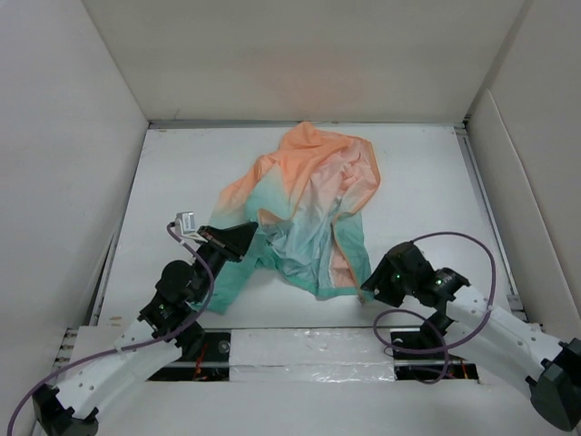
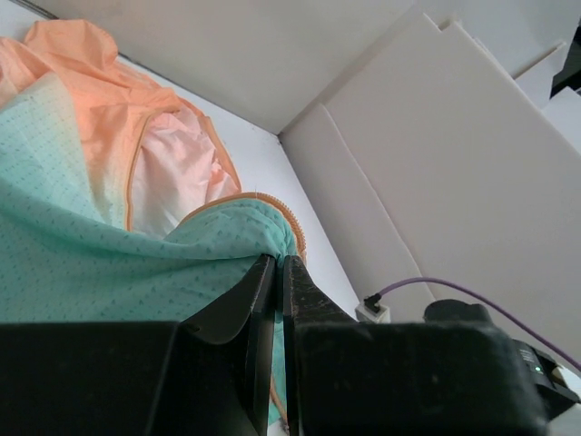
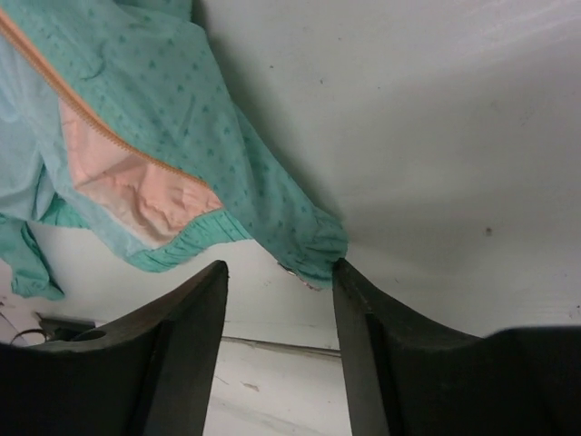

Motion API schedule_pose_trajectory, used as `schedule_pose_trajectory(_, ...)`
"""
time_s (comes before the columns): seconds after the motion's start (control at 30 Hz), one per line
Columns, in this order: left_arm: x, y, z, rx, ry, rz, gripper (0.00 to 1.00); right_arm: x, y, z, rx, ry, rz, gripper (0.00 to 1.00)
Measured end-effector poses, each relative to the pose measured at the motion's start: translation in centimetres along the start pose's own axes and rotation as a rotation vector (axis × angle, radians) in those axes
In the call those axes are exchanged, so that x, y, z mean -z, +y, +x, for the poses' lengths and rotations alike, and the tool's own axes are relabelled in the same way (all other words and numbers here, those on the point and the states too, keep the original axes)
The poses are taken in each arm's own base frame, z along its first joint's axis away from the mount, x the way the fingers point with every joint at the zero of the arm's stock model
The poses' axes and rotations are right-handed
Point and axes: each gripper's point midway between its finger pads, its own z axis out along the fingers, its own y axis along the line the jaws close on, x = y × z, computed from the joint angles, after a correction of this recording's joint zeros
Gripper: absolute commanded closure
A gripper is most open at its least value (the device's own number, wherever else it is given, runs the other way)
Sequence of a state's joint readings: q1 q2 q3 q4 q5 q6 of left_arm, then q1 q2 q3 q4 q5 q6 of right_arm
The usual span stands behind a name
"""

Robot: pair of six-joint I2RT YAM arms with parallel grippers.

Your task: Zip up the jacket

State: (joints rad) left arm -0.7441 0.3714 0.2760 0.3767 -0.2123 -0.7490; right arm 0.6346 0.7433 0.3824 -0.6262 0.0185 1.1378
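The right gripper takes hold of the jacket's teal hem corner (image 3: 310, 252) beside the orange zipper line (image 3: 91, 123) next, to line up both edges for zipping.
The jacket (image 1: 309, 191) lies crumpled in the middle of the white table, orange at the far end and teal toward the arms. My left gripper (image 1: 247, 238) is at its left teal edge. In the left wrist view the jaws (image 2: 280, 260) are pressed shut on a fold of teal fabric (image 2: 109, 254), right beside the orange zipper tape (image 2: 298, 227). My right gripper (image 1: 367, 292) stands at the near right corner of the hem. In the right wrist view it (image 3: 280, 265) is open, and the teal hem corner (image 3: 313, 245) hangs just beyond the fingertips and touches the right finger (image 3: 349, 282). An orange zipper line (image 3: 91, 123) runs across the cloth.
White walls enclose the table on the left (image 1: 64, 182), back (image 1: 309, 54) and right (image 1: 536, 182). A taped white strip (image 1: 309, 350) runs along the near edge between the arm bases. Purple cables (image 1: 472, 241) loop over both arms.
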Motion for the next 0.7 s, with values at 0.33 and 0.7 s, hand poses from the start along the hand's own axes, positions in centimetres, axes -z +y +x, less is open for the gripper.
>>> schedule_pose_trajectory(0.33,1.4,-2.5,-2.5,0.032,-0.079,0.102,1.00,-1.4,-0.7,1.5,-0.132,0.071,0.080,0.49)
schedule_pose_trajectory(0.7,1.3,-2.7,-2.4,0.033,-0.073,0.114,1.00,-0.3,0.0,0.7,-0.261,-0.008,-0.028,0.61)
